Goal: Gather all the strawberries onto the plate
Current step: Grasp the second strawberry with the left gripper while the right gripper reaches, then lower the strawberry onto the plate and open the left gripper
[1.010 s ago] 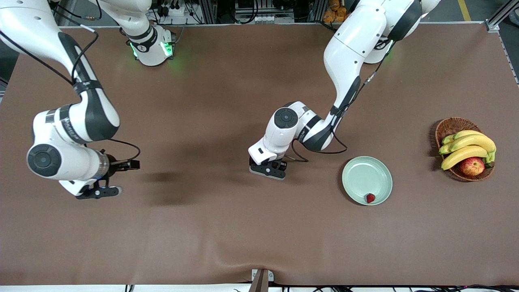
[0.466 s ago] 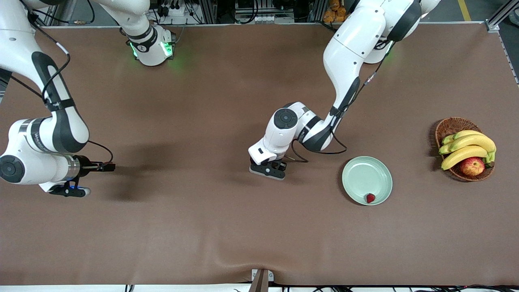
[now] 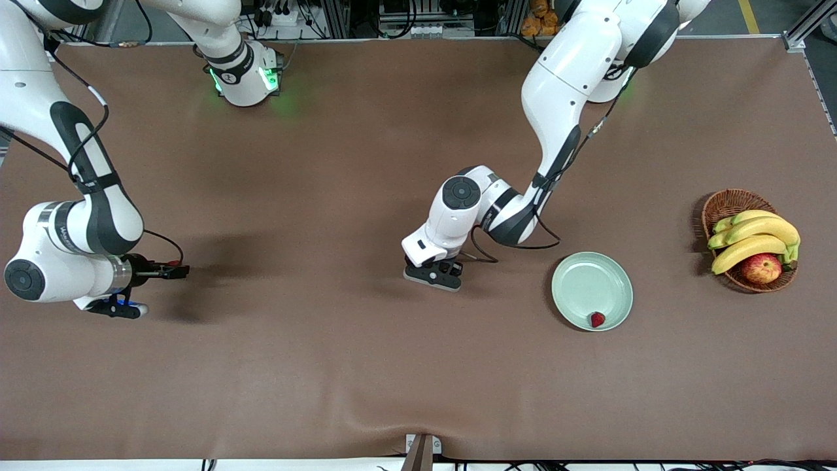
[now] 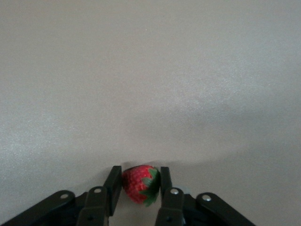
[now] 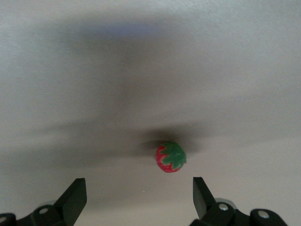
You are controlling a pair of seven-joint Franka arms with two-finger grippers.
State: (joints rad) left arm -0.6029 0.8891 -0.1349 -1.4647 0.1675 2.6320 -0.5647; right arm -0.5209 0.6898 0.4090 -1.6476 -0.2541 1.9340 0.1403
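Next, the right gripper picks up the third strawberry by its red body (image 3: 173,263). Then the strawberry goes onto the table, closer to the plate (image 3: 582,281).
My left gripper (image 3: 431,275) is low over the middle of the table, beside the pale green plate (image 3: 582,281). In the left wrist view it (image 4: 138,182) is shut on a red strawberry (image 4: 139,183) with a green cap. A second strawberry (image 3: 597,319) lies in the plate near the rim closest to the camera. My right gripper (image 3: 114,307) is over the right arm's end of the table. In the right wrist view it (image 5: 138,194) is open above a third strawberry (image 5: 170,157) on the brown mat. That berry lies just ahead of the fingertips.
A brown wicker basket (image 3: 726,204) with bananas (image 3: 752,239) and an apple (image 3: 761,268) stands at the left arm's end of the table. A metal bracket (image 3: 422,448) sits at the table edge nearest the camera.
My right arm swung toward its end of the table, then settled with its gripper over the third strawberry. My left arm has barely moved.
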